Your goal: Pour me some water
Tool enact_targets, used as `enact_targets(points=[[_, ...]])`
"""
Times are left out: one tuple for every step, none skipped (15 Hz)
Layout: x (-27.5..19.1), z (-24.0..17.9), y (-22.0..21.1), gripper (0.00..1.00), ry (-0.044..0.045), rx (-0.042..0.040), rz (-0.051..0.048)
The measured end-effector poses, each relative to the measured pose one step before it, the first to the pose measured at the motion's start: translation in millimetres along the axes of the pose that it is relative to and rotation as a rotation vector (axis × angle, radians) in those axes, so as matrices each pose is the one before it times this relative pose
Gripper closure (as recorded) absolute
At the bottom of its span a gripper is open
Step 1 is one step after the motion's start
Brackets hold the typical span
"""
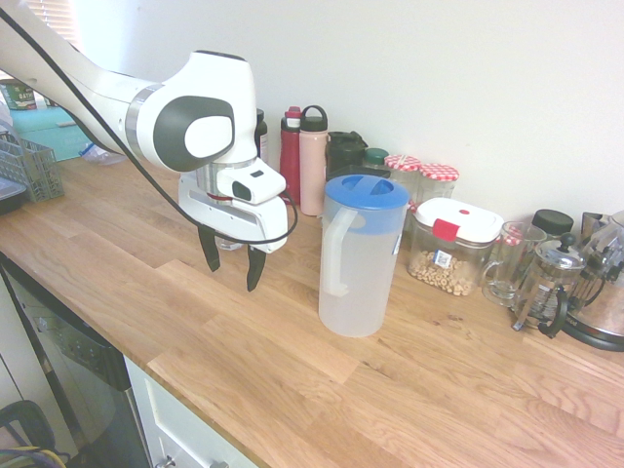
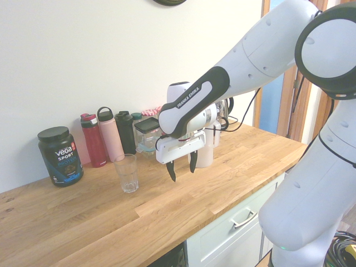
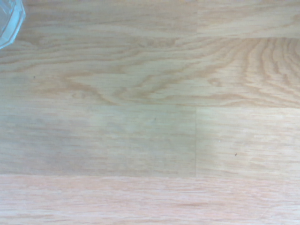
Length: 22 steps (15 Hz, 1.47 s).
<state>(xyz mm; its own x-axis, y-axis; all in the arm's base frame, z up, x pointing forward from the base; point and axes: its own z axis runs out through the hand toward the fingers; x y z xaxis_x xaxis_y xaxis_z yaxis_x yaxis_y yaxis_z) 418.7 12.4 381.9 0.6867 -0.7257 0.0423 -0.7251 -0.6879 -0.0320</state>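
The jug's frosted body (image 2: 206, 151) is wider than my open fingers, so my gripper must next grab the jug's narrow white handle to pour.
A tall frosted plastic jug (image 1: 361, 255) with a blue lid and a white handle stands upright on the wooden counter (image 1: 292, 361). No water shows through its wall. My gripper (image 1: 232, 261) hangs open and empty just above the counter, a short way from the jug's handle side. In the second exterior view the arm and gripper (image 2: 182, 167) cover much of the jug (image 2: 206, 156). An empty clear drinking glass (image 2: 128, 172) stands on the gripper's other side. Only the base of the glass (image 3: 8, 21) shows in a corner of the wrist view, the rest being bare wood.
Along the wall stand a red bottle (image 1: 291, 154), a pink bottle (image 1: 313, 161), checked-lid jars (image 1: 438, 185), a snack container (image 1: 454, 246), a glass mug (image 1: 511, 261) and a French press (image 1: 552, 285). A Vega tub (image 2: 60, 156) sits at the far end. A dish rack (image 1: 24, 168) stands beyond the arm.
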Motion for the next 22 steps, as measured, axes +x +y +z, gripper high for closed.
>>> enact_targets(points=[[-0.02,0.67,0.12,0.00,-0.00193,-0.00196,0.00013],[0.18,1.13,-0.05,0.00,-0.00197,-0.00354,-0.00091],[0.86,-2.74,-1.57,0.00,0.00186,0.00062,-0.00178],[2.18,-7.88,-3.80,0.00,0.00314,0.00235,-0.00257],[3.26,-13.77,-5.58,0.00,0.00419,0.00332,-0.00435],[3.61,-19.65,-5.56,0.00,0.00570,0.00249,-0.01282],[3.05,-24.30,-3.94,0.00,0.00515,0.00252,-0.02285],[0.71,-24.04,-0.63,0.00,0.00340,0.00049,-0.03519],[0.60,-25.10,2.82,0.00,0.00440,-0.00232,-0.04230],[1.63,-22.96,5.47,0.00,0.00795,-0.00465,-0.04022],[3.35,-20.89,9.00,0.00,0.00741,-0.01043,-0.04332],[5.85,-19.77,14.08,0.00,0.00658,-0.01264,-0.04140],[6.35,-13.44,14.09,0.00,0.00013,-0.00679,-0.02762],[6.51,-8.96,14.79,0.00,-0.00463,-0.00060,-0.02233],[5.56,-3.93,15.37,0.00,-0.01129,0.00344,-0.02252],[4.20,-0.14,14.33,0.00,-0.01116,0.00368,-0.01571],[3.74,1.31,13.81,0.00,-0.00795,0.00283,0.00025],[4.04,1.37,12.49,0.00,-0.00298,0.00359,0.01238],[5.65,2.70,11.74,0.00,0.00018,0.00490,0.01287],[7.04,3.90,12.68,0.00,0.00134,0.00620,0.01406],[7.37,4.61,11.01,0.00,0.00307,0.00466,0.02165],[7.95,5.29,9.66,0.00,0.00592,0.00281,0.03391]])
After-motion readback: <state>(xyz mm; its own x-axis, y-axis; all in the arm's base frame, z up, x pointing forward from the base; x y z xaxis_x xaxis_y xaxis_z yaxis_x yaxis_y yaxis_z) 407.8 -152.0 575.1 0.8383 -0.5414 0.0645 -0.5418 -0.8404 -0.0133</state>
